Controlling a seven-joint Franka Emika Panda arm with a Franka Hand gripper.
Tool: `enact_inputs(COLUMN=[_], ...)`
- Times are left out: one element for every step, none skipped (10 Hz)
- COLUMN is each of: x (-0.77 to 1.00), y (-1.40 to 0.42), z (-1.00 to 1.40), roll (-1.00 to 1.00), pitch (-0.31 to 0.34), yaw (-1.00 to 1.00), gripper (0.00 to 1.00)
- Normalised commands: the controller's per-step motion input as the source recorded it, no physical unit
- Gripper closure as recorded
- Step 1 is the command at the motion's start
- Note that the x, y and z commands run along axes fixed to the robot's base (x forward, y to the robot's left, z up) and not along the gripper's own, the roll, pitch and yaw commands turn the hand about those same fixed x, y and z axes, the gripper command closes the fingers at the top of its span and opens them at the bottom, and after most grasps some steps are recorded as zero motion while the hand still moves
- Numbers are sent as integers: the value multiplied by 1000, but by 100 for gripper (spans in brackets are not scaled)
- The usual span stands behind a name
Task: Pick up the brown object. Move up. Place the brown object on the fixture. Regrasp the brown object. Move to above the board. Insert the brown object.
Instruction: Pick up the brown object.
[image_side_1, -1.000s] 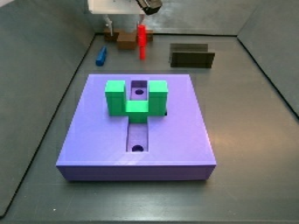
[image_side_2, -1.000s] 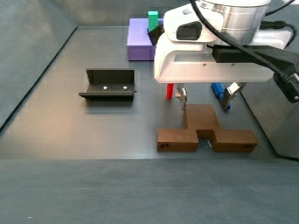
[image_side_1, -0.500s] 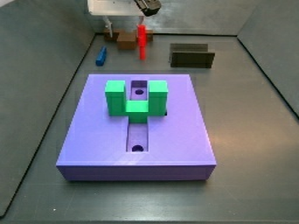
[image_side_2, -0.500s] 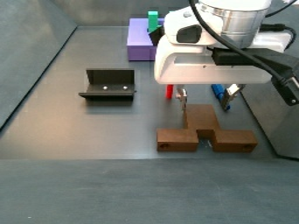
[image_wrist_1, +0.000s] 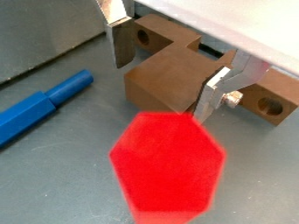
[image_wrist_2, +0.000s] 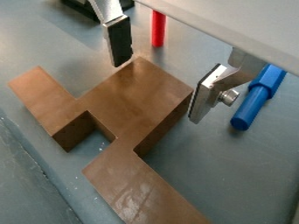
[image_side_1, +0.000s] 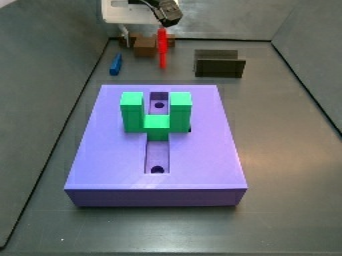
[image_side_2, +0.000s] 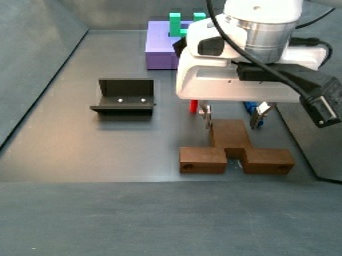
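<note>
The brown object's arms with holes spread wider than my open fingers, so I need to take hold of it by the narrower middle stem (image_wrist_1: 167, 77) with my gripper next.
The brown object (image_side_2: 234, 156) lies flat on the floor, a block with a middle stem and a round hole (image_wrist_1: 143, 38) in each arm. It shows in both wrist views (image_wrist_1: 176, 79) (image_wrist_2: 117, 114) and, small, in a side view (image_side_1: 139, 44). My gripper (image_side_2: 235, 115) is low over it and open. The two fingers (image_wrist_2: 119, 48) stand either side of the stem, with small gaps, in both wrist views (image_wrist_1: 163, 80) (image_wrist_2: 163, 77). The fixture (image_side_2: 124, 97) (image_side_1: 219, 64) stands empty to one side. The purple board (image_side_1: 160, 150) (image_side_2: 160, 45) carries a green U-shaped block (image_side_1: 156, 112).
A red peg (image_side_2: 194, 104) (image_wrist_2: 158, 28) (image_wrist_1: 167, 162) stands upright close to the gripper. A blue peg (image_wrist_2: 257, 94) (image_wrist_1: 41, 105) (image_side_1: 116, 64) lies on the floor beside the brown object. Grey walls (image_side_2: 54, 70) enclose the floor.
The arm above the gripper has shifted slightly. The gripper stays over the brown object's stem with its jaws still open.
</note>
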Motion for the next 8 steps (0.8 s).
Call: enact_inputs(x=[0,0,0,0,0,0,0,0], y=[0,0,6,54,60,43,3,0], z=[-197,-146,-103,-106,-120,-131,-160,-174], roll=[-46,-33,-30,-37,-31,-30,-29,-40], pitch=[-101,-83,-66,-63,-66,-67,-74,-79], yaw=[-83,-60,-37,-34,-31,-26,-23,-23], gripper=[0,0,0,0,0,0,0,0])
